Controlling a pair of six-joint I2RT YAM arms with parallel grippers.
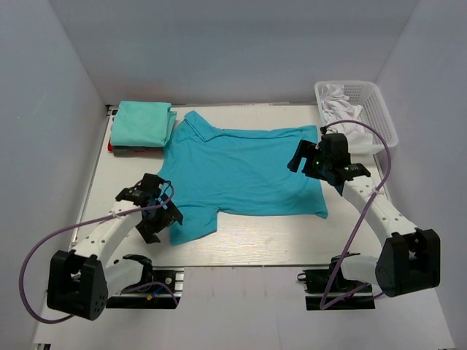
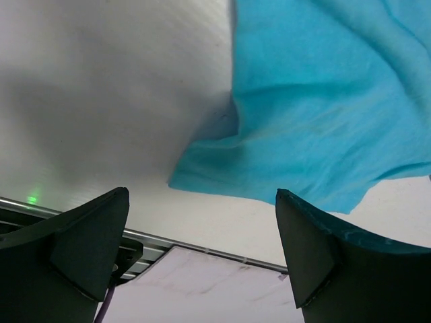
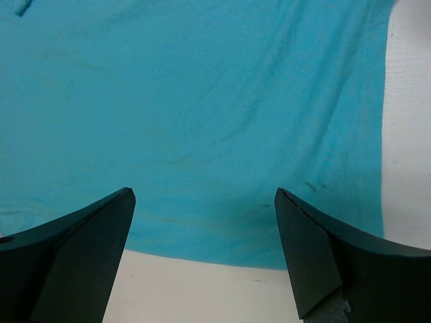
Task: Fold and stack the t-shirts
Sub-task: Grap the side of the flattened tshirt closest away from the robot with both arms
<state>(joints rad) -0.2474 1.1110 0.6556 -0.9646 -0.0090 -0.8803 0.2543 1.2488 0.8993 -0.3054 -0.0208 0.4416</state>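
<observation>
My left gripper will fold the near side of the t-shirt over, so next it will grab the turquoise t-shirt (image 1: pixel 244 171) by the outer edge of its near sleeve.
A bright turquoise t-shirt (image 1: pixel 244 171) lies spread flat in the middle of the table, collar toward the back left. A folded mint-teal shirt (image 1: pixel 142 122) lies on a small stack at the back left corner. My left gripper (image 1: pixel 162 211) is open and empty, just above the shirt's near-left sleeve. In the left wrist view the sleeve (image 2: pixel 323 114) lies beyond my open left gripper (image 2: pixel 202 225). My right gripper (image 1: pixel 315 169) is open and empty above the shirt's right edge. In the right wrist view the cloth (image 3: pixel 202 114) fills the space past the open gripper (image 3: pixel 205 219).
A white basket (image 1: pixel 376 109) holding white cloth stands at the back right, just behind the right arm. Red and dark items lie under the folded shirt. White walls close in the left, back and right. A metal rail (image 2: pixel 202 245) runs along the table's near edge.
</observation>
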